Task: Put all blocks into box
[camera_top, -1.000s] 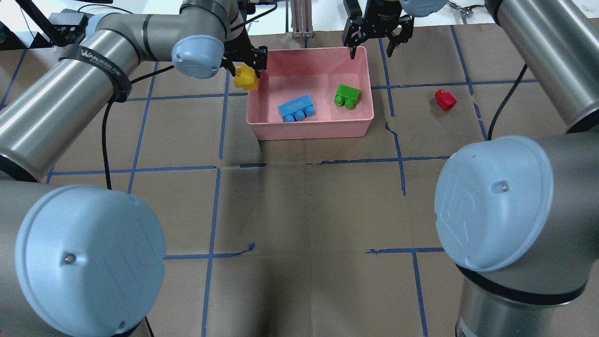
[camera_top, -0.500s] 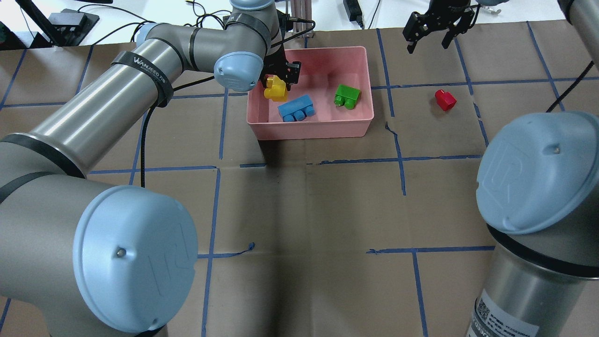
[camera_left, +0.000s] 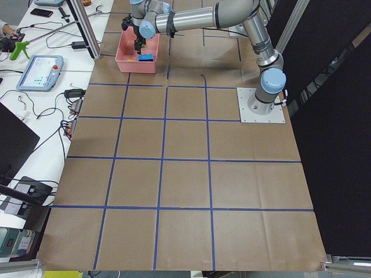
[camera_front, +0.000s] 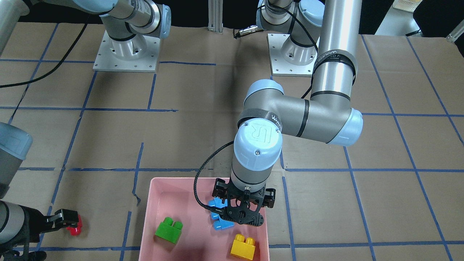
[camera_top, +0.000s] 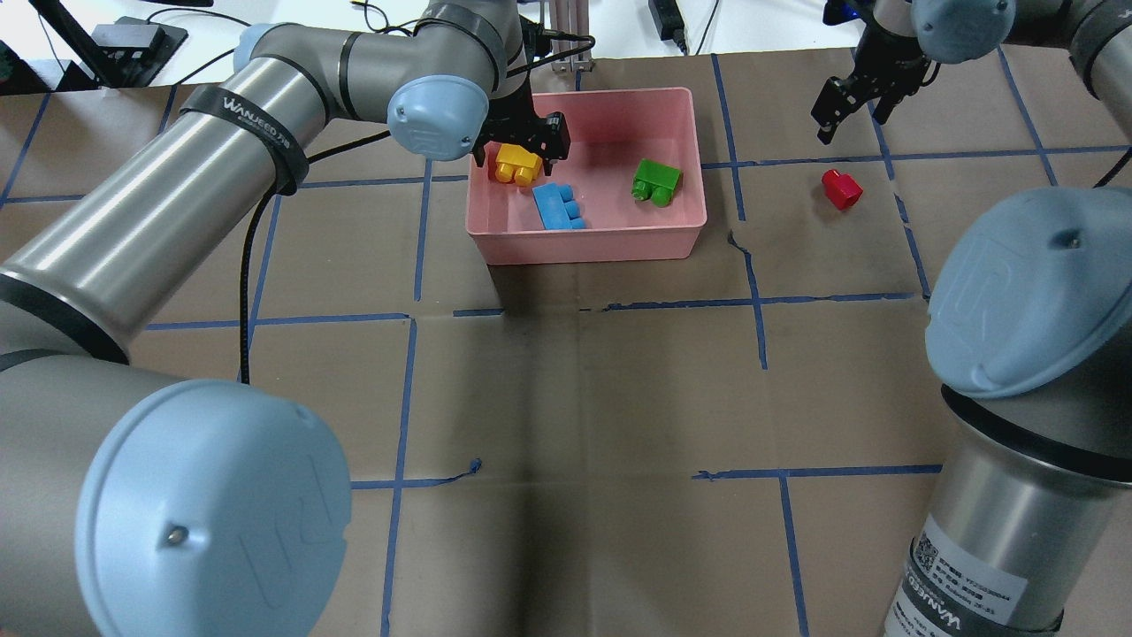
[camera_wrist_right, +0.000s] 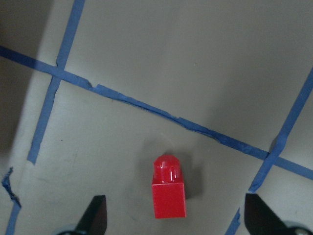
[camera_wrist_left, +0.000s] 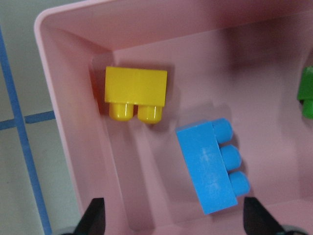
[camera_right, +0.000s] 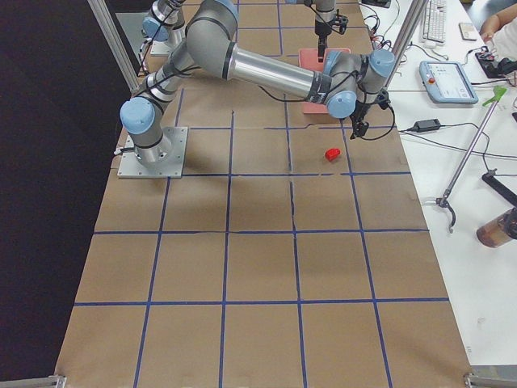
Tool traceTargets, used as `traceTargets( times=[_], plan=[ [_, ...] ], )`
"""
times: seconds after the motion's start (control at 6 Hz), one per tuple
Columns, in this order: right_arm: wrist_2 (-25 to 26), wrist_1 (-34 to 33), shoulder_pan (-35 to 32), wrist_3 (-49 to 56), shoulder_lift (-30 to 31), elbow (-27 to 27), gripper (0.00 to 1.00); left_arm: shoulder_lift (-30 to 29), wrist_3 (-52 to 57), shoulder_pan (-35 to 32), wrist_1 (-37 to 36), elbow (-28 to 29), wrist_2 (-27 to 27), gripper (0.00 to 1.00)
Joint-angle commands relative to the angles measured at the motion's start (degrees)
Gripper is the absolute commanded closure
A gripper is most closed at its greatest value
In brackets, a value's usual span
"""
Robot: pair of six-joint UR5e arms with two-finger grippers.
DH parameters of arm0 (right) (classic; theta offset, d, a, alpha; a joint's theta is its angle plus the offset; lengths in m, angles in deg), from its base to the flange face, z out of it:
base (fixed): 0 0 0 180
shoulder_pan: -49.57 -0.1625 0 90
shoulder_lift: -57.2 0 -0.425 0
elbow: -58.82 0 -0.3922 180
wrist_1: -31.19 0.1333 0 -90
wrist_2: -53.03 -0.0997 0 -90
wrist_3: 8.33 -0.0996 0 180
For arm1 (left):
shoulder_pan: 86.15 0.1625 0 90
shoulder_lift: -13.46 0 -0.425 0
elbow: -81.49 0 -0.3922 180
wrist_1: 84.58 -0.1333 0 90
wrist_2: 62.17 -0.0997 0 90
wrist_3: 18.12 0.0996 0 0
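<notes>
The robot's right gripper needs to put the last block into the pink box, so next it needs to grab the red brick by its square body (camera_wrist_right: 169, 201).
The pink box (camera_top: 584, 243) holds the yellow brick (camera_top: 517, 165) in its far left corner, the light-blue brick (camera_top: 559, 205) beside it and the green brick (camera_top: 656, 181) on the right. My left gripper (camera_top: 520, 152) is open and empty just above the yellow brick (camera_wrist_left: 136, 93) and the light-blue brick (camera_wrist_left: 212, 169). The red brick (camera_top: 841, 188) lies on the paper to the right of the box. My right gripper (camera_top: 846, 113) is open and empty above it, and the red brick (camera_wrist_right: 168, 193) shows between its fingertips (camera_wrist_right: 95, 215).
The table is covered in brown paper with a grid of blue tape (camera_top: 756, 301). An aluminium post (camera_top: 566, 31) and cables stand just behind the box. My left arm's wrist (camera_front: 257, 136) hangs over the box's far side in the front view.
My left gripper has carried the yellow brick over the box's rim and let it go inside. The light-blue brick has turned. My right gripper has swung right, over the red brick.
</notes>
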Motion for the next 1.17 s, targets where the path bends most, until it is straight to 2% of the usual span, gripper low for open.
traceTargets(
  times=[0.0,0.17,0.33,0.5,0.67,0.83,1.0],
  plan=[
    [1.6,-6.3,0.4,2.5,-0.9,-6.1,0.01,9.3,-0.1,2.1,6.9,-3.2,0.1,0.00],
    [1.5,-9.7,0.4,4.0,-0.9,-9.1,0.01,13.5,0.0,2.2,9.7,-4.0,0.1,0.00],
    [1.5,-10.2,0.4,4.2,-0.9,-10.2,0.05,17.5,-0.3,2.0,12.8,-4.2,0.1,0.00],
    [1.8,-10.1,0.4,6.0,-0.9,-10.3,0.43,21.4,-0.3,1.8,15.1,-5.3,0.1,0.00],
    [2.7,-9.9,0.4,6.8,-0.9,-10.3,0.70,24.2,-0.9,2.5,15.9,-6.9,0.1,0.00],
    [3.8,-9.7,0.4,6.5,-0.5,-9.4,0.85,25.5,-0.3,4.3,20.1,-7.7,0.1,0.00],
    [3.7,-9.6,0.4,6.1,0.0,-9.3,0.88,26.1,0.1,6.3,23.9,-6.9,0.1,0.00]
  ],
)
